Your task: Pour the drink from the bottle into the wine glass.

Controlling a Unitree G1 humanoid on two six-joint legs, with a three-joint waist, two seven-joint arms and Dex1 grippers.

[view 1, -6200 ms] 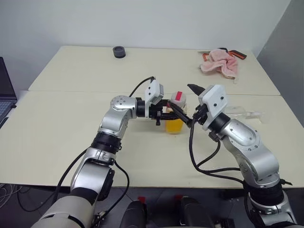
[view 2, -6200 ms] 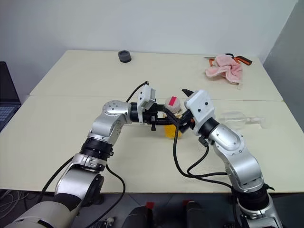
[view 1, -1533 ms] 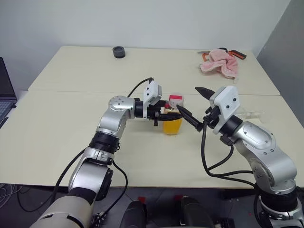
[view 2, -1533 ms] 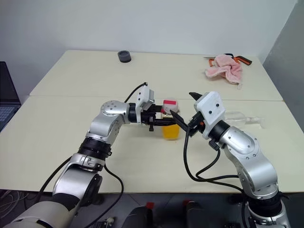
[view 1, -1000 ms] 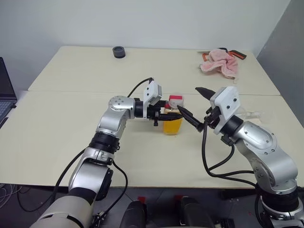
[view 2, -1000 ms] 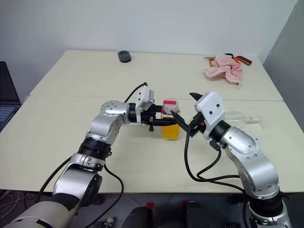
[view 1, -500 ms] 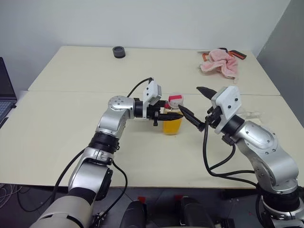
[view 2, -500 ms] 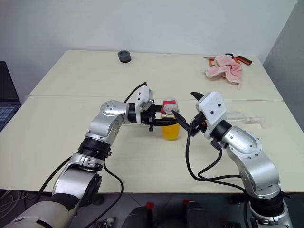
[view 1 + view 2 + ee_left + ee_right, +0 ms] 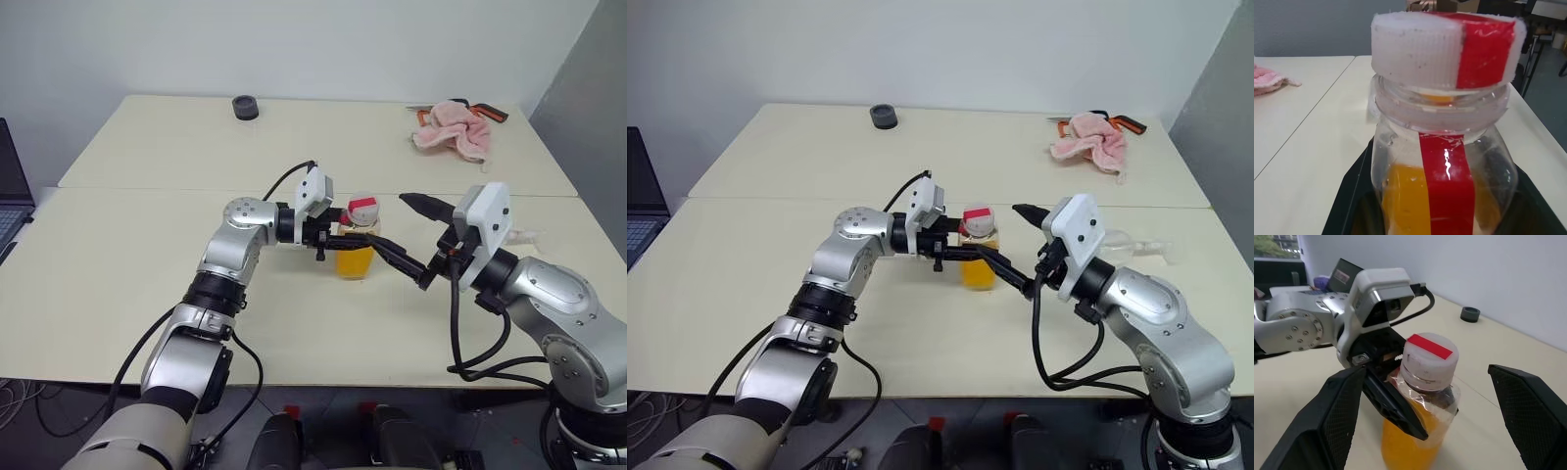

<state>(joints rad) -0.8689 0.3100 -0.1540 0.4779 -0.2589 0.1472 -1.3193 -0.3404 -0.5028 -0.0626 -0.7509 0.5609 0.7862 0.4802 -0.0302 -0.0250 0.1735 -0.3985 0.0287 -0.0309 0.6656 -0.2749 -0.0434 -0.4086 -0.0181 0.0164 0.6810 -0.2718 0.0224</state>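
Note:
My right gripper's fingers stop short of the cap, so it is too early to close on the white cap (image 9: 1429,363) above the bottle's neck (image 9: 1422,387); next they move toward it.
The bottle (image 9: 357,251) stands upright on the table, about half full of the orange drink (image 9: 1410,438), with its red-and-white cap (image 9: 363,208) on. My left gripper (image 9: 341,233) reaches in from the left and is shut on the bottle's body below the neck; its black fingers (image 9: 1347,208) flank the bottle. My right gripper (image 9: 389,222) is open just right of the bottle, one finger near its shoulder and the other clear of the cap. The wine glass (image 9: 1144,247) lies on its side behind my right arm.
A pink cloth (image 9: 453,132) lies on an orange-handled tool at the far right of the table. A small black round object (image 9: 246,106) sits at the far edge. A laptop (image 9: 12,181) shows at the left border. A seam (image 9: 147,189) crosses the tabletop.
My right gripper, close around the cap six seconds ago, has drawn back to the right and rolled at the wrist. The left gripper and the bottle have stayed in place.

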